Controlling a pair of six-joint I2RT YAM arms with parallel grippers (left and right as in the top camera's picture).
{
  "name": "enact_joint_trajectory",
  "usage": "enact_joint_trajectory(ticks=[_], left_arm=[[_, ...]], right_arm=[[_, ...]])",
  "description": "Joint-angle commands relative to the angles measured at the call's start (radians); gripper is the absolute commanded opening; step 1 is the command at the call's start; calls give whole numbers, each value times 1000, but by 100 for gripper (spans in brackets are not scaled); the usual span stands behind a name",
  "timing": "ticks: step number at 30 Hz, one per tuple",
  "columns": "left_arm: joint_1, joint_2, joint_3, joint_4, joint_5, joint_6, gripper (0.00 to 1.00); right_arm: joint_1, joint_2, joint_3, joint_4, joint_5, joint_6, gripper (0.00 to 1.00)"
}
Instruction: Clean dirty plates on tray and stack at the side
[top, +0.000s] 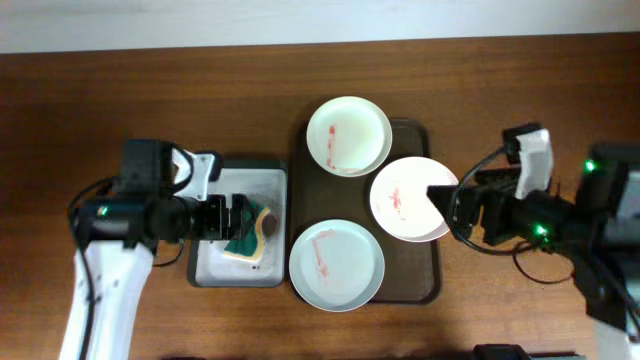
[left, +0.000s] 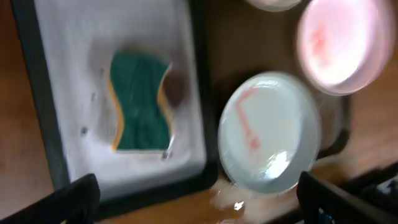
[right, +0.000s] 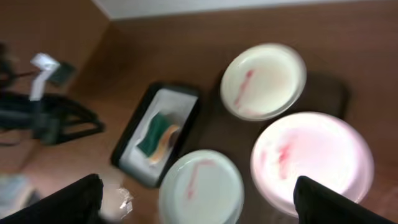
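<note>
The sponge's narrow middle is the part my left gripper should grab next, from the green side, so that the yellow side stays free to wipe plates.
Three white plates with red smears lie on the dark brown tray (top: 432, 285): one at the back (top: 348, 135), one at the right (top: 405, 198), one at the front (top: 336, 264). My right gripper (top: 445, 208) is open above the right plate's outer edge, holding nothing. In the right wrist view its jaws (right: 199, 202) are wide apart above the front plate (right: 202, 186) and the pinkish right plate (right: 314, 162); the back plate (right: 264, 81) lies beyond. My left gripper (top: 240, 220) is open above the sponge. In the left wrist view its jaws (left: 199, 199) are apart, near the front plate (left: 270, 134).
A green and yellow sponge (top: 248, 238) lies in the small black-rimmed white tray (top: 215, 265), left of the brown tray; both show in the left wrist view, the sponge (left: 140, 102) and the tray (left: 68, 74). The wooden table (top: 120, 100) surrounds both trays.
</note>
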Motion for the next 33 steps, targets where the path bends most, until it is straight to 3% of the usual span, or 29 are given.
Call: enact_joint_trajectory(ticks=[1,3,5,8,11,13,17,20,24,26,29,33], left_arm=[[-113,140,-26,-19,-311,-117,100],[-169,209,-63,45,-349,-202,94],[-196,315,-112,126,-399,-322,77],[-174,424,-132,216,-396,-337,61],[-171,544,-132,306,-392,-336,31],[-171,595,-132,341,-391,-332,0],[-169,569,-76,275,-320,-265,0],[-169,510,-8,189,-320,-238,0],[-169,391,68,95,-316,-223,0],[-169,310,107,63,-281,-211,0],[-179,224,117,42,-197,-212,0],[-235,215,117,-10,-131,-213,0]], right_arm=[[-5,26,24,-54,-59,13,98],[-5,21,24,-111,11,13,96],[-5,11,24,-247,133,13,88],[-5,11,20,-349,160,6,78],[-5,11,16,-376,160,6,70],[-5,11,8,-378,160,6,68],[-5,11,-77,-377,161,6,64],[-5,18,-189,-340,160,6,56],[39,86,-386,-207,147,6,50],[155,186,-458,-100,150,28,50],[311,367,-466,61,315,181,49],[387,601,-466,248,350,269,37]])
